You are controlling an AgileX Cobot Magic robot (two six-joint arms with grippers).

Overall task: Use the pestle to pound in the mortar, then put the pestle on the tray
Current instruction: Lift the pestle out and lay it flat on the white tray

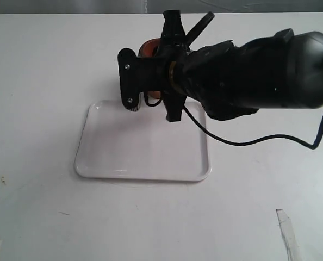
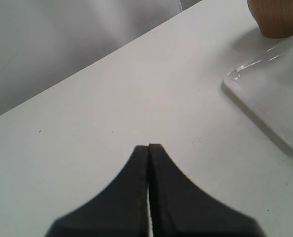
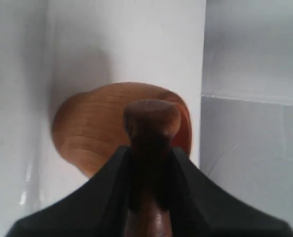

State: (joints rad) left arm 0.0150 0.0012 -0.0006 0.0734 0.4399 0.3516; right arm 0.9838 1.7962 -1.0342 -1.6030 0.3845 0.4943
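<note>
The pestle hangs beside the mortar, high above the white tray (image 1: 142,147), so it comes down in my right gripper next, before the release.
The mortar (image 3: 92,128), light brown wood with a reddish inside, stands just behind the tray's far edge; in the exterior view only its rim (image 1: 148,48) shows behind the right arm (image 1: 248,70). My right gripper (image 3: 151,150) is shut on the dark brown pestle (image 3: 151,118), whose thin, knobbed end sits in front of the mortar near its rim. The glossy white tray (image 1: 142,147) lies in front of the mortar with nothing on it. My left gripper (image 2: 149,147) is shut on nothing, well above the table and off to the left of the tray, out of the exterior view (image 2: 265,98).
A black cable (image 1: 248,142) hangs from the right arm past the tray's right side. A transparent strip (image 1: 287,231) lies near the front right of the white table. The mortar's foot (image 2: 277,19) shows in the left wrist view.
</note>
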